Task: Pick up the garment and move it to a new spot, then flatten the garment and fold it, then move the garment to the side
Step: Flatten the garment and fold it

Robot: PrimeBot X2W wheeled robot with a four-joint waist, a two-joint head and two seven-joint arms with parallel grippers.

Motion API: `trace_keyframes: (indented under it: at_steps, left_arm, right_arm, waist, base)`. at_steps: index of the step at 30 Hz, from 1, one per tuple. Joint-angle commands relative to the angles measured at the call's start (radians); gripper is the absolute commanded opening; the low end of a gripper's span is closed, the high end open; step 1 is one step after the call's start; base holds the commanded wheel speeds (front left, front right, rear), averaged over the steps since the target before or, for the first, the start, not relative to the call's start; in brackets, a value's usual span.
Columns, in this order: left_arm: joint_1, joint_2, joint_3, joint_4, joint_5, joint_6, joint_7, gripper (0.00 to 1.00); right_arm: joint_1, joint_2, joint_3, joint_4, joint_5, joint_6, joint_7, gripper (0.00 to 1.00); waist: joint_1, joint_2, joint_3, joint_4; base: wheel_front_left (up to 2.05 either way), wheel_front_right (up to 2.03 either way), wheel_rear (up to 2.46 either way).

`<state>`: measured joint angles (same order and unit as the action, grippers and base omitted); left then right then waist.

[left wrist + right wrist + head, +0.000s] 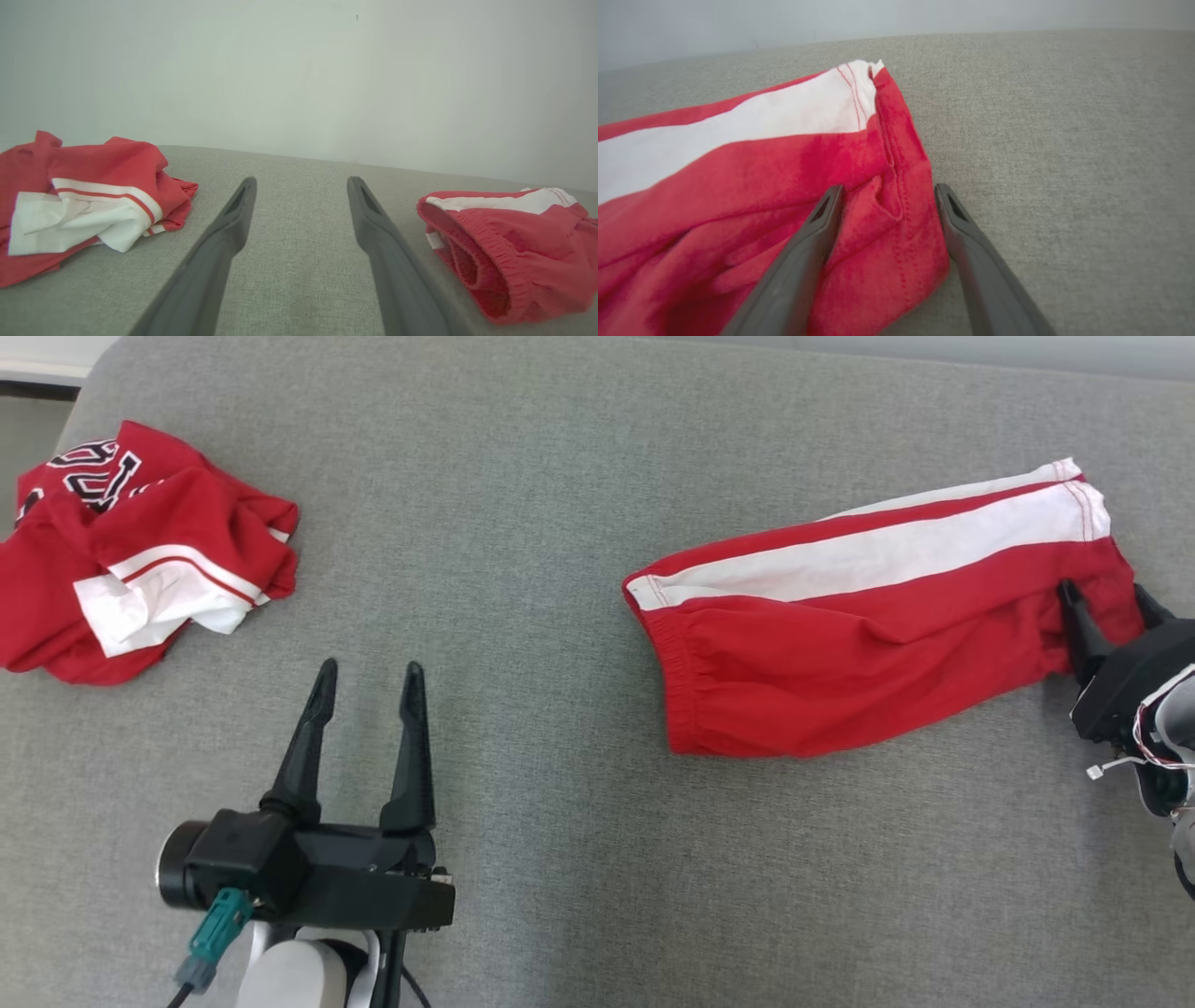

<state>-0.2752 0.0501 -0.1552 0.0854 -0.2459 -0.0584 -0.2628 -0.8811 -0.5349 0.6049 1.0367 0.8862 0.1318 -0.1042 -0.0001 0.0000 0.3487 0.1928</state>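
Observation:
My right gripper grabs their hem corner below the white stripe (1109, 605) next, to fold the red shorts (851, 661).
The garment (840, 644) is a pair of red shorts with a white side stripe, folded into a long band on the right of the grey fabric surface. Its elastic waistband faces the left gripper, and the left wrist view shows the garment (528, 242) from that end. My right gripper (1106, 593) stands open at the hem end, its two fingers either side of the red hem corner of the garment (738, 186), not pinching it. In its own view the right gripper (888, 189) has cloth lying between spread fingers. My left gripper (371, 667) is open over bare fabric, empty (302, 179).
A crumpled red jersey (140, 551) with white trim and black lettering lies at the far left, also on the left in the left wrist view (93, 186). The grey fabric surface (523, 523) stretches between both pieces. A pale wall rises behind its far edge.

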Motion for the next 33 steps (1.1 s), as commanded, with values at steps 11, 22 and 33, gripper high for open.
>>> trace_keyframes:
  at_steps: [11,22,33]
  left_arm:
    - [0.04,0.001,0.005,-0.01,0.002,0.018,-0.003,1.0]
    - [0.107,0.001,0.065,0.01,0.038,-0.009,-0.003,1.0]
    - [0.155,0.001,0.113,0.002,0.053,-0.034,-0.003,1.0]
  right_arm:
    - [0.026,0.036,0.032,0.009,0.073,-0.002,0.017,0.0]
    - [0.179,-0.034,0.033,-0.122,0.195,-0.002,-0.077,0.0]
    - [0.356,-0.146,-0.015,-0.198,0.286,-0.002,-0.127,0.0]
  waist:
    - [0.0001,0.0,-0.007,0.003]
    - [0.0001,0.0,-0.116,-0.091]
    - [0.0001,0.0,-0.161,-0.136]
  base:
    - [0.0,0.0,0.0]
    - [0.0,0.0,0.0]
    - [0.0,0.0,0.0]
